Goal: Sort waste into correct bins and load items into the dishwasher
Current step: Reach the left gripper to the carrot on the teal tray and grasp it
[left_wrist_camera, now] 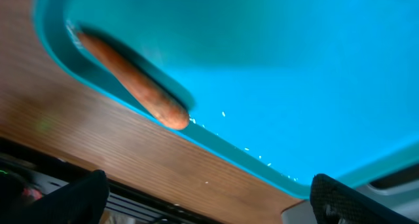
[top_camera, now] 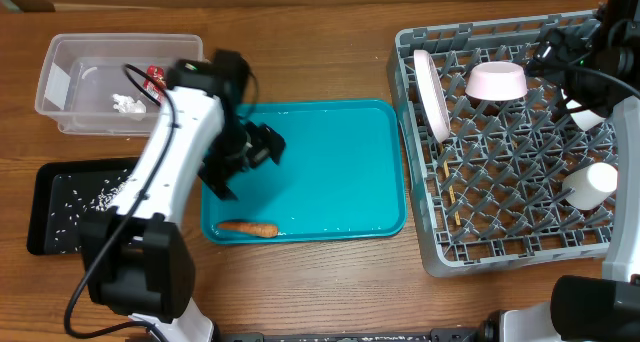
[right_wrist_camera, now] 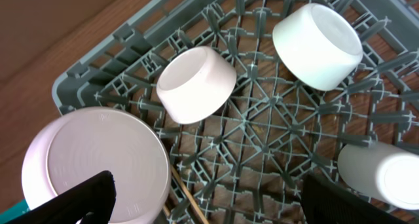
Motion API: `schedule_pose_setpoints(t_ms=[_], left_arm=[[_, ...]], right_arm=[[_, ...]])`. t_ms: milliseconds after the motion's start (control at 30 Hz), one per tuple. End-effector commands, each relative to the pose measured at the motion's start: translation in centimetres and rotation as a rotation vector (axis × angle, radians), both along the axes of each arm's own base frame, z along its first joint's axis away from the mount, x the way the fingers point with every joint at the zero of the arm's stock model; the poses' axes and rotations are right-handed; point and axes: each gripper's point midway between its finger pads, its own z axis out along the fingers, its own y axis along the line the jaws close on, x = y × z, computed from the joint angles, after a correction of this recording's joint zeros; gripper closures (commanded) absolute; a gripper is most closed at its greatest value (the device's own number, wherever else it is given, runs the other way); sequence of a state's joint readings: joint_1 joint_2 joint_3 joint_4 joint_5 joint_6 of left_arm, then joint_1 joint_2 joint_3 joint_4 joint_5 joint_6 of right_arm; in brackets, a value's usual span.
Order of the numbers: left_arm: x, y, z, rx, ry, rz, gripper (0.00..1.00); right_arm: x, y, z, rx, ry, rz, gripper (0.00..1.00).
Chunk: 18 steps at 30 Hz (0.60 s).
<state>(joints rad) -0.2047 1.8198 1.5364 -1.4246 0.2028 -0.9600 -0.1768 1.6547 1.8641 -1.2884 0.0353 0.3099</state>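
The orange carrot should go into the black tray [top_camera: 50, 197] with the scattered rice, so the left gripper will next move down to the carrot [top_camera: 268, 230] and grip it.
The orange carrot [top_camera: 248, 228] lies along the front edge of the teal tray [top_camera: 340, 172]; it also shows in the left wrist view [left_wrist_camera: 131, 80]. My left gripper [top_camera: 268, 147] is open and empty, hovering over the tray's left part, above and behind the carrot. The clear tub [top_camera: 70, 82] holds the red wrapper [top_camera: 155, 77] and the tissue wad [top_camera: 127, 104]. The black tray [top_camera: 50, 197] holds food scraps [top_camera: 95, 197]. The grey rack [top_camera: 430, 242] holds the plate [top_camera: 432, 94], two bowls [right_wrist_camera: 196, 83] [right_wrist_camera: 317, 44], the cup [right_wrist_camera: 380, 175] and chopsticks [right_wrist_camera: 190, 198]. My right gripper [right_wrist_camera: 219, 211] is open and empty above the rack.
The left arm's white link [top_camera: 170, 162] crosses over the black tray and the tub's near corner. A few rice grains [left_wrist_camera: 222, 114] lie on the teal tray near the carrot. The table's front edge [left_wrist_camera: 131, 191] lies well in front of the tray's rim.
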Motion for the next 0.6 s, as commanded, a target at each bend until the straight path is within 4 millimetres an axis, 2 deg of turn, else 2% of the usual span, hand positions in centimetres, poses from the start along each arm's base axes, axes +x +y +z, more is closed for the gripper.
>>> schedule_pose_setpoints(t_ms=[0, 267, 467, 567], left_arm=[[-1.8, -0.8, -2.4, 0.041, 0.080, 0.130, 0.00], [-3.7, 0.4, -7.4, 0.085, 0.108, 0.150, 0.00], [-4.8, 1.0, -9.8, 0.088, 0.117, 0.172, 0.00], [-4.5, 0.9, -10.8, 0.080, 0.085, 0.171, 0.00]], right_arm=[[-0.1, 0.1, -0.6, -0.001, 0.025, 0.027, 0.07], [-0.3, 0.2, -0.8, 0.002, 0.038, 0.030, 0.06], [-0.3, 0.2, -0.8, 0.002, 0.038, 0.029, 0.06], [-0.3, 0.2, -0.8, 0.002, 0.038, 0.029, 0.06]])
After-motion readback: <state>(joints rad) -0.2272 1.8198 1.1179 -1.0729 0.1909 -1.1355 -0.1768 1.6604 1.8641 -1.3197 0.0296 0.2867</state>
